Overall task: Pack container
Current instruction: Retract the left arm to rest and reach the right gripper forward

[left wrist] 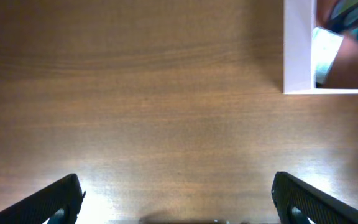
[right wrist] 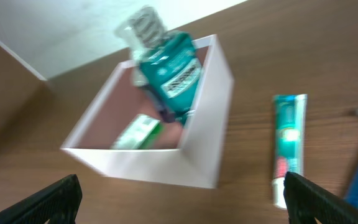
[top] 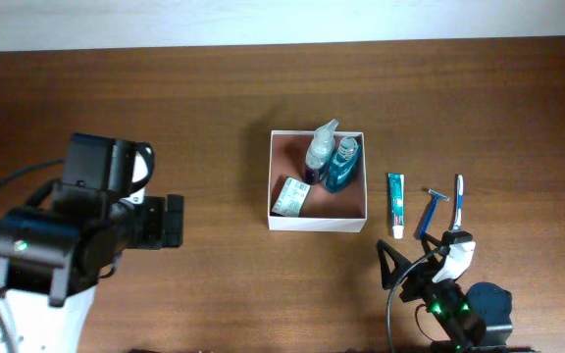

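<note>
My right gripper picks up the toothpaste tube (top: 397, 231) by the middle of its body next, as the tube still lies on the table beside the container (top: 317, 223) and needs packing.
The container (top: 317, 223), a square white box with a reddish-brown inside, sits mid-table. It holds a teal bottle (top: 339, 165), a clear bottle (top: 320, 147) and a small white-green packet (top: 288, 196). Right of it lie a toothpaste tube (top: 396, 204), a blue razor (top: 429, 213) and a toothbrush (top: 457, 201). My left gripper (top: 173, 221) is open and empty, well left of the box. My right gripper (top: 415, 265) is open and empty, in front of the box and tube. The right wrist view shows the box (right wrist: 204, 168), the teal bottle (right wrist: 168, 71) and the tube (right wrist: 288, 146).
The left wrist view shows bare wood and the box's near corner (left wrist: 297, 56). The table's far edge meets a white wall (top: 263, 20) at the back.
</note>
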